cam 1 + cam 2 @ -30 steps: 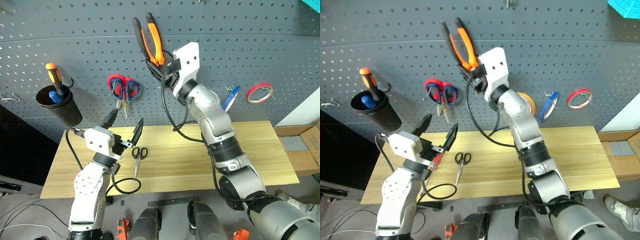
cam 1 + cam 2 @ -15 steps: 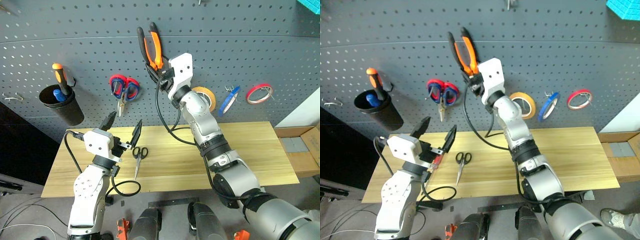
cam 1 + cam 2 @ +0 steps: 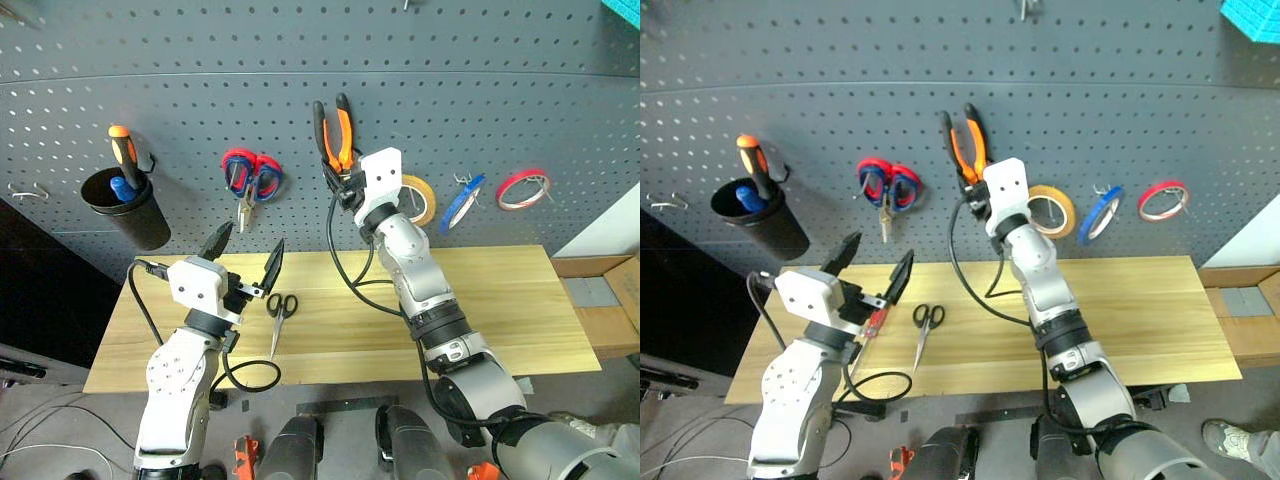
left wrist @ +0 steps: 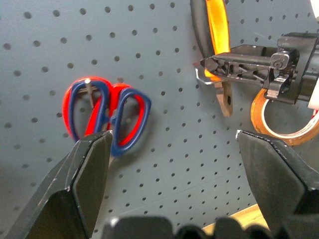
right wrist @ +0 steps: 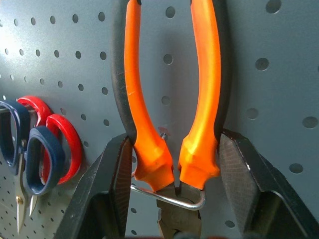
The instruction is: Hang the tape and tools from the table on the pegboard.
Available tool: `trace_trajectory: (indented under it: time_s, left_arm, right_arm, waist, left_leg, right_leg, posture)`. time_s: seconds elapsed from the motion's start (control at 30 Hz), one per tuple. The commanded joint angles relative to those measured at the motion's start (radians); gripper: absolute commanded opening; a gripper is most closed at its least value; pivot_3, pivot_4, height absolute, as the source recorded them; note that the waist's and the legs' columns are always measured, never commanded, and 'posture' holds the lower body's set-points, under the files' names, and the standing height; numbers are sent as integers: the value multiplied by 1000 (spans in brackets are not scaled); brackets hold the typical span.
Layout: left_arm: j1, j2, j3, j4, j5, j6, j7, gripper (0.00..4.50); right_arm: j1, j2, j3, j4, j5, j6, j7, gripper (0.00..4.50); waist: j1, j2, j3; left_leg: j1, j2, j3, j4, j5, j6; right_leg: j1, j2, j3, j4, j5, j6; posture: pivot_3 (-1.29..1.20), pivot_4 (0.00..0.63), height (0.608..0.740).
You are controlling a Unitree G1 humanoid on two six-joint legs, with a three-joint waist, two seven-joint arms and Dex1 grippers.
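Note:
The pliers (image 3: 334, 133) would hang, as the wire hook crosses below the lower ends of their handles, so the robot's right gripper needs to open.
My right gripper (image 3: 342, 178) is shut on the orange-and-black pliers (image 3: 334, 133), holding them handles-up against the dark pegboard (image 3: 500, 80). In the right wrist view both fingers (image 5: 107, 199) press the pliers' handles (image 5: 149, 149), and a wire hook (image 5: 169, 198) crosses just below the handles' lower ends. The blue tape (image 3: 460, 203) hangs on the pegboard. Small black-handled scissors (image 3: 278, 310) lie on the wooden table (image 3: 500, 300). My left gripper (image 3: 247, 250) stands open and empty above the table's left part. A red handle (image 3: 873, 321), probably the screwdriver, peeks out below it.
Red-and-blue scissors (image 3: 250, 175), a yellow tape ring (image 3: 417, 200) and a red tape ring (image 3: 522, 188) hang on the board. A black cup (image 3: 125, 205) with an orange-and-black screwdriver hangs at the left. A cardboard box (image 3: 605, 300) sits past the table's right end.
My right arm has come down along the pegboard, bringing the pliers lower, onto the hook between the scissors and the yellow tape. The left gripper has stayed where it was.

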Motion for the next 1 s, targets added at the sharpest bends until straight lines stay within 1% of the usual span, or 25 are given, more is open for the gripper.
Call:
trace_trajectory:
  time_s: [0.03,0.1,0.17,0.2,0.33,0.37,0.53,0.63,0.67,0.73,0.8,0.87,0.93,1.0]
  left_arm:
    - [-5,13,9,-28,-1,-4,-4,4265]
    - [-5,17,11,-27,-4,5,-3,4265]
    - [-7,18,12,-17,-2,12,1,4265]
    - [-6,16,13,-15,0,30,10,4265]
    - [-4,15,11,-1,10,73,26,4265]
    - [-3,23,7,3,15,87,23,4265]
    - [12,57,-19,31,27,151,-7,4265]
    - [19,64,-33,52,13,231,-20,4265]
    - [21,67,-42,59,3,286,-25,4265]
    - [23,62,-56,84,28,315,-11,4265]
    - [19,56,-65,99,33,406,8,4265]
    - [1,58,-89,128,78,507,51,4265]
    - [-27,52,-123,168,134,609,100,4265]
    - [-56,33,-149,187,146,680,117,4265]
  right_arm:
    - [-13,6,4,-60,-24,16,-29,2023]
    - [-7,9,7,-71,-32,33,-37,2023]
    - [7,21,3,-93,-12,48,-23,2768]
    - [14,24,2,-106,-6,55,-18,2958]
    - [33,21,-3,-157,-4,87,-10,4292]
    - [39,8,3,-172,-4,95,12,4485]
    - [92,-123,45,-308,4,217,173,4485]
    - [162,-224,66,-471,55,361,298,4485]
    - [194,-267,71,-540,82,426,348,4485]
    - [271,-381,84,-700,175,591,471,4485]
    - [354,-486,102,-830,272,730,573,4485]
    - [434,-516,91,-874,358,812,606,4485]
    - [505,-522,115,-838,334,806,586,4485]
    - [557,-531,178,-805,248,711,571,4485]
  waist:
    - [0,0,0]
    - [0,0,0]
    - [-1,0,0]
    - [-1,0,0]
    - [-1,0,0]
    - [-1,0,0]
    - [-1,0,0]
    - [-3,0,0]
    - [-3,0,0]
    - [-2,0,0]
    - [-3,0,1]
    - [-4,0,1]
    - [-11,0,1]
    - [-16,0,1]
  left_leg:
    - [0,0,0,0,0,0]
    - [0,0,0,0,0,0]
    - [0,0,0,0,0,0]
    - [0,0,0,0,0,0]
    - [0,0,0,0,0,0]
    - [0,0,0,0,0,0]
    - [0,0,0,0,0,0]
    - [0,0,0,0,0,1]
    - [0,0,0,0,0,1]
    - [0,0,-1,0,-1,2]
    - [0,0,-2,1,-2,3]
    - [0,1,-3,1,-4,6]
    - [2,1,-2,1,-4,6]
    - [3,1,-1,1,-4,7]
  right_leg:
    - [0,0,0,0,0,0]
    - [0,0,0,0,0,0]
    - [0,0,0,0,0,0]
    - [0,0,0,0,0,0]
    - [0,0,0,0,0,0]
    - [0,0,0,0,0,0]
    - [1,0,-1,0,0,0]
    - [1,0,0,-1,0,0]
    - [1,0,-1,-1,0,0]
    - [2,0,-1,-2,0,0]
    - [3,0,-1,-3,0,1]
    - [4,0,-2,-3,-1,1]
    - [6,0,-2,-3,-1,1]
    - [7,0,-1,-3,-4,6]
  posture:
    - [64,193,740]
    - [60,196,740]
    - [57,198,740]
    - [56,198,740]
    - [52,201,740]
    - [41,205,740]
    - [20,210,740]
    - [7,214,740]
    - [1,215,740]
    - [-14,218,740]
    - [-32,224,740]
    - [-41,228,740]
    - [-41,229,740]
    - [-47,234,740]
